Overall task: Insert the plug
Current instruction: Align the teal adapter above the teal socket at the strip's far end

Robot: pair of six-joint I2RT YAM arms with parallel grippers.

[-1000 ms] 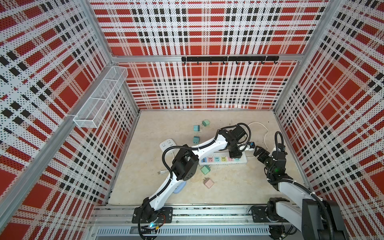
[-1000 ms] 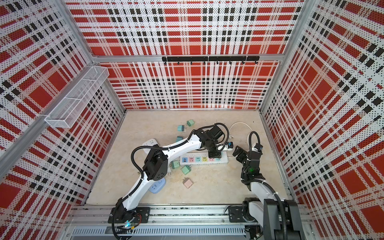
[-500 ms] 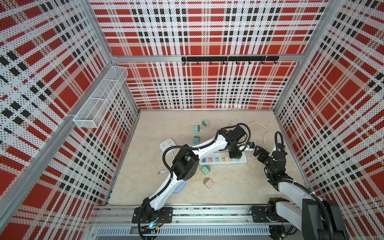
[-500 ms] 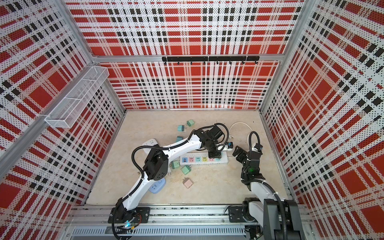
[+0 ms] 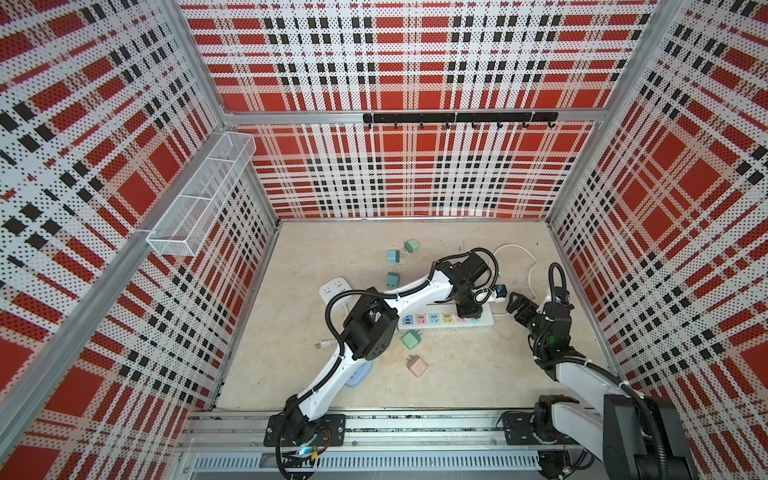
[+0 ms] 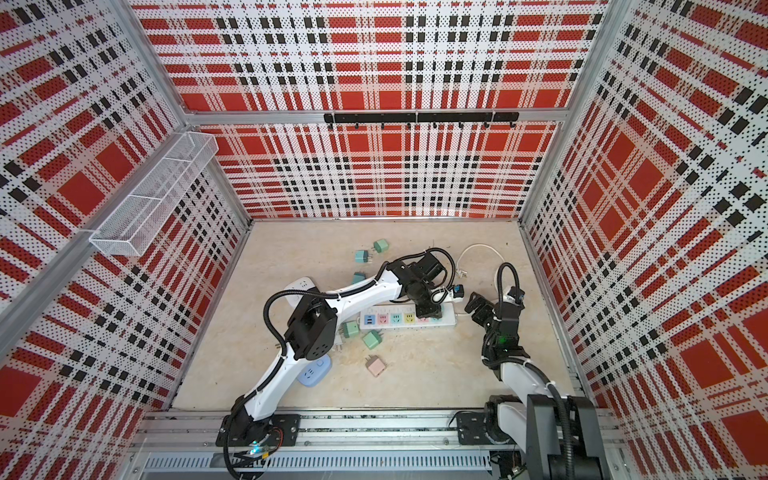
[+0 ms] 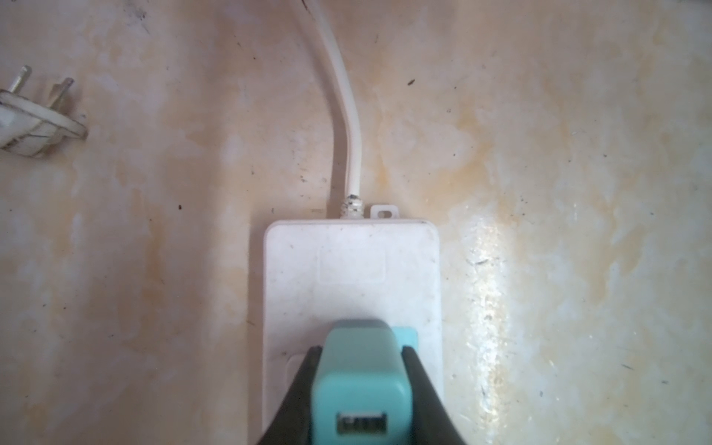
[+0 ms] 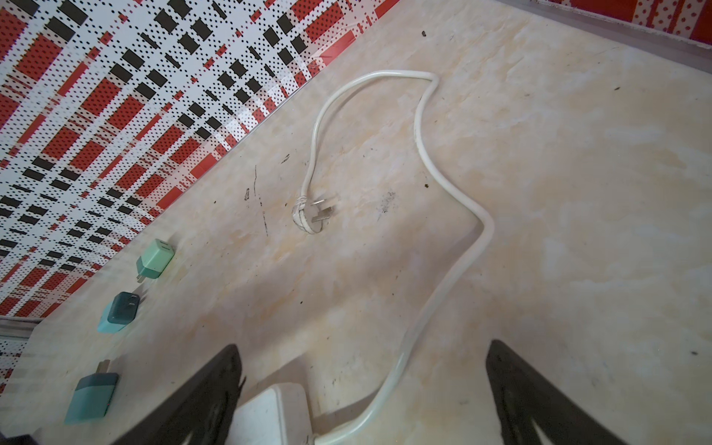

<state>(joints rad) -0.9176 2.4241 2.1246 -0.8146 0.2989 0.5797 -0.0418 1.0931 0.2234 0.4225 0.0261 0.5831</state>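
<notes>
My left gripper opens now, since the teal plug is upright on the teal socket with its pins hidden and would stay there.
In the left wrist view my left gripper [image 7: 361,348] is shut on a teal plug [image 7: 360,385] with a USB port in its top. The plug stands upright on the teal socket [image 7: 407,336] nearest the cord end of the white power strip [image 7: 352,269]; its pins are hidden. In both top views the left gripper [image 5: 467,309] [image 6: 428,309] points down at the right end of the power strip [image 5: 428,321] [image 6: 386,321]. My right gripper [image 5: 517,305] [image 8: 362,345] hangs open just right of the power strip's end [image 8: 269,416], holding nothing.
The strip's white cable [image 8: 424,154] loops toward the back right and ends in a pronged plug [image 8: 308,219]. Loose green [image 5: 411,339], pink [image 5: 417,366] and teal [image 5: 392,279] plugs lie around, with a white socket block [image 5: 334,286] and a blue adapter [image 5: 359,376] on the left.
</notes>
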